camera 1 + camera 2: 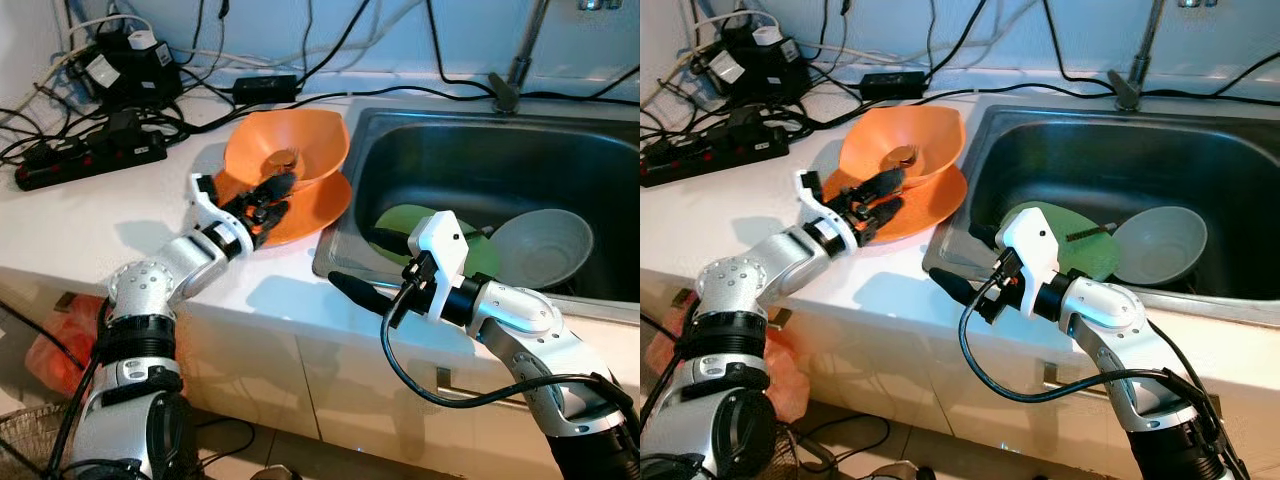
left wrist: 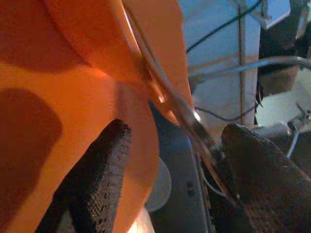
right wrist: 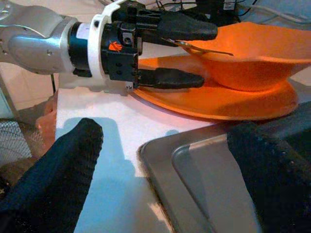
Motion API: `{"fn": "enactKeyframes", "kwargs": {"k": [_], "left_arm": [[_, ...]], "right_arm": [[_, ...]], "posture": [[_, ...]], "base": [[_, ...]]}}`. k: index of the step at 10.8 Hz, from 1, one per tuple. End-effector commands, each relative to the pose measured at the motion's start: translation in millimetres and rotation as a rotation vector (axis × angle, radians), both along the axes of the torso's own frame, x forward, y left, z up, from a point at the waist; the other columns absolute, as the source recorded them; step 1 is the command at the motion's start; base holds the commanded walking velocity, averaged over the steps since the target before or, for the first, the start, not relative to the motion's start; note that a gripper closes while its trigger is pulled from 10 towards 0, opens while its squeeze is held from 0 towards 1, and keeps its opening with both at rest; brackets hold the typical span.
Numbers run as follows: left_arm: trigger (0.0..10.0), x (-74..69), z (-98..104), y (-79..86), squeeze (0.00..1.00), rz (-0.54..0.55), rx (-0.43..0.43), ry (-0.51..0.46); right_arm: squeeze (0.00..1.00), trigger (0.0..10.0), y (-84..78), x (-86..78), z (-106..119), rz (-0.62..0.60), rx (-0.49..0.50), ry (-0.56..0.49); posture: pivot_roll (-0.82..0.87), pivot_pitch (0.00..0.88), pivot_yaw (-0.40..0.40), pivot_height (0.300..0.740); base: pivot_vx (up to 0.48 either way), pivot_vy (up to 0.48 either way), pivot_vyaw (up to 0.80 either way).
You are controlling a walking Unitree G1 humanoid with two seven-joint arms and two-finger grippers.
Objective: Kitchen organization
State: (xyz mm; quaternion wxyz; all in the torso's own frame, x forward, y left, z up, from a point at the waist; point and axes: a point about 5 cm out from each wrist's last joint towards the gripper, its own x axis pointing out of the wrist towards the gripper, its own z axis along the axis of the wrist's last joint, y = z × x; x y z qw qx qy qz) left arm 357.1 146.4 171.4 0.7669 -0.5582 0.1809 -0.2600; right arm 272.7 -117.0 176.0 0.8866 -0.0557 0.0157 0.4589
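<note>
The left gripper grabs the spoon by its handle sticking out over the bowl's rim (image 2: 197, 128) next, since the orange bowl's sides close in around the spoon's head.
An orange bowl (image 1: 295, 140) sits tilted on an orange plate (image 1: 325, 205) on the white counter, just left of the sink. A metal spoon (image 3: 204, 48) lies in the bowl, its handle sticking out over the rim. My left gripper (image 1: 268, 198) is open at the near edge of the dishes: one finger (image 3: 187, 28) rests above the spoon handle, the other (image 3: 170, 77) lies low over the plate. My right gripper (image 3: 165, 165) is open and holds nothing, hovering over the counter edge by the sink's front left corner.
The steel sink (image 1: 480, 140) holds a green plate (image 1: 410, 220) and a grey bowl (image 1: 545, 245); the faucet (image 1: 512, 75) stands behind it. Power strips (image 1: 90, 160) and tangled cables crowd the back left of the counter. An orange bag (image 1: 55, 345) hangs from a cabinet handle below the counter.
</note>
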Motion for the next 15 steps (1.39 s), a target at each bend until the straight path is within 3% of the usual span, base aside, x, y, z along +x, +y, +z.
{"fn": "enactKeyframes", "kwargs": {"k": [1,4,5,15], "left_arm": [[10.0,1.9,4,3.2,0.00,-0.017,0.014,-0.008],[9.6,-1.9,1,-2.9,0.00,-0.040,0.002,-0.016],[0.0,-4.2,0,-2.1,0.00,-0.035,-0.004,-0.017],[0.0,-19.5,-1,-8.5,0.00,-0.047,-0.009,-0.050]], "right_arm": [[0.00,10.0,1.1,-2.9,5,0.003,0.008,-0.017],[0.00,10.0,1.1,-3.3,5,0.002,0.009,-0.016],[0.00,10.0,1.1,-3.6,4,0.004,0.009,-0.014],[0.00,10.0,2.1,-1.9,4,0.003,0.010,-0.016]], "posture": [[0.07,0.073,0.130,0.740],[0.07,0.073,0.131,0.740],[0.07,0.074,0.130,0.740],[0.08,0.067,0.127,0.740]], "base": [[0.000,0.000,0.00],[0.000,0.000,0.00],[0.000,0.000,0.00],[0.000,0.000,0.00]]}}
